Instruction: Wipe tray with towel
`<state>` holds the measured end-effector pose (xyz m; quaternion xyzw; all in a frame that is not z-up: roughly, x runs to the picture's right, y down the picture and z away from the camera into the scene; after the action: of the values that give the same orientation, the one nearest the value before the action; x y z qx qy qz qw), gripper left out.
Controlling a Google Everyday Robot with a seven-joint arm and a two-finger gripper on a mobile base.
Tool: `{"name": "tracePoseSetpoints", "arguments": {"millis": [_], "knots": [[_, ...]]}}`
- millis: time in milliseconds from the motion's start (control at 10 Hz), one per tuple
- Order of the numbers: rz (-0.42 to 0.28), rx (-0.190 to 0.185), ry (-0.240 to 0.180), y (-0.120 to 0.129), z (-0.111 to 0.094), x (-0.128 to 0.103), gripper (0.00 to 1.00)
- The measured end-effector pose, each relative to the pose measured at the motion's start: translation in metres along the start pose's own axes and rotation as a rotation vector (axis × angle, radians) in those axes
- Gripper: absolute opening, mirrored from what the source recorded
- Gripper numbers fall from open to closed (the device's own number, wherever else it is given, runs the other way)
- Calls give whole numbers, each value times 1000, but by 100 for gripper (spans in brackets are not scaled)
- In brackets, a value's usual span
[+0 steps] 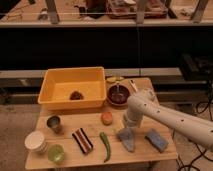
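Observation:
My gripper should next take the grey-blue towel by its upper end (126, 133), so that I can wipe the tray (50, 82) with it.
The tray (50, 82) is a big yellow-orange tub at the back left of the wooden table, with a small brown lump (76, 95) inside it. The towel (129, 140), a limp grey-blue cloth, lies at the front right of the table. My white arm reaches in from the right and bends down. My gripper (127, 126) hangs open just above the towel's upper end, almost touching it, with nothing lifted.
A dark-red bowl (118, 96) stands right of the tray, close to my arm. An orange lump (106, 118), a green chili (106, 145), a striped slab (82, 140) and a blue pad (156, 140) lie nearby. Three cups (54, 122) stand at the front left.

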<state>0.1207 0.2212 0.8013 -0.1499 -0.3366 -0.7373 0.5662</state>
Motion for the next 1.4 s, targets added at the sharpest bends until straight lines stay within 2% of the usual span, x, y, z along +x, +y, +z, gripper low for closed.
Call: {"name": "tracePoseSetpoints", "arguments": {"millis": [200, 400, 800, 1100, 1200, 1400], "knots": [[-9, 7, 1, -1, 2, -4, 80], [-36, -4, -3, -7, 5, -4, 80], [-53, -53, -11, -13, 13, -3, 79], [-54, -90, -13, -12, 18, -4, 60], [-60, -98, -13, -13, 19, -5, 58], [-75, -79, -3, -14, 19, -6, 58]]}}
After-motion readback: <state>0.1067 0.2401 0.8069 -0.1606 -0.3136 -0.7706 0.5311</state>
